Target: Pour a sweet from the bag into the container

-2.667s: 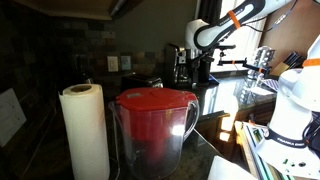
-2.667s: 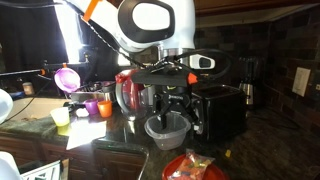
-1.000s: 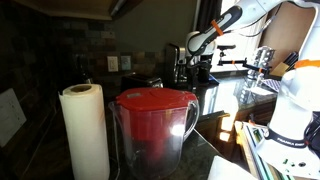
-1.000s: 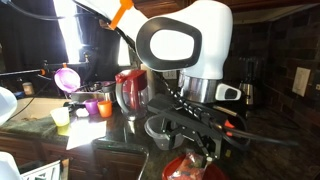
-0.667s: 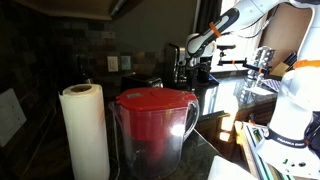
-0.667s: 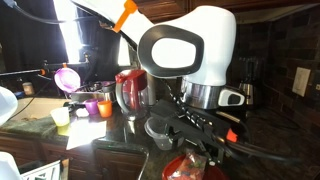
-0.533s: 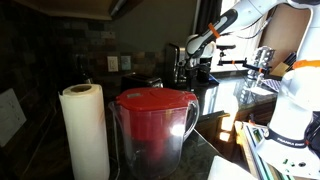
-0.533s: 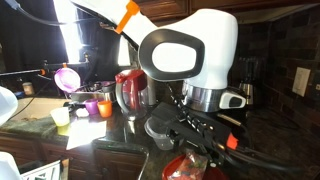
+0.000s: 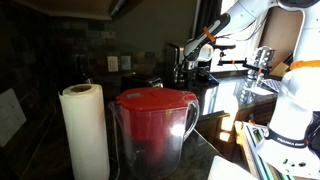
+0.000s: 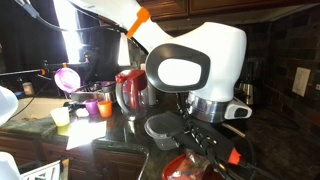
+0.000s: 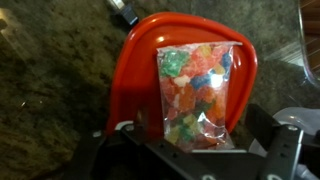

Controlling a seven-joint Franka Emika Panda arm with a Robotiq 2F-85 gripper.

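My gripper needs to go about 2 cm outward and about 1 cm lower before it closes on the bag, because my open fingers stop above the bag's near end and would miss the bag now.
A clear bag of coloured sweets (image 11: 197,92) lies flat on a red plate (image 11: 140,70) on the speckled counter. My gripper (image 11: 190,142) hangs open just above the bag's near end, with a dark finger on either side and nothing between them. In an exterior view the gripper (image 10: 206,146) sits low under the big white wrist, over the bag (image 10: 196,166). The clear plastic container (image 10: 163,130) stands just behind and to the left of the plate. In an exterior view the end of the arm (image 9: 205,40) is small and far off.
A red-lidded jug (image 9: 152,125) and a paper towel roll (image 9: 85,130) fill the foreground. A red jug (image 10: 130,90) and small coloured cups (image 10: 90,106) stand behind the container. A small black object (image 11: 124,10) lies beyond the plate.
The arm has swung over from the container to the red plate and come down over the bag. The jaws have stayed open; the bag has not moved.
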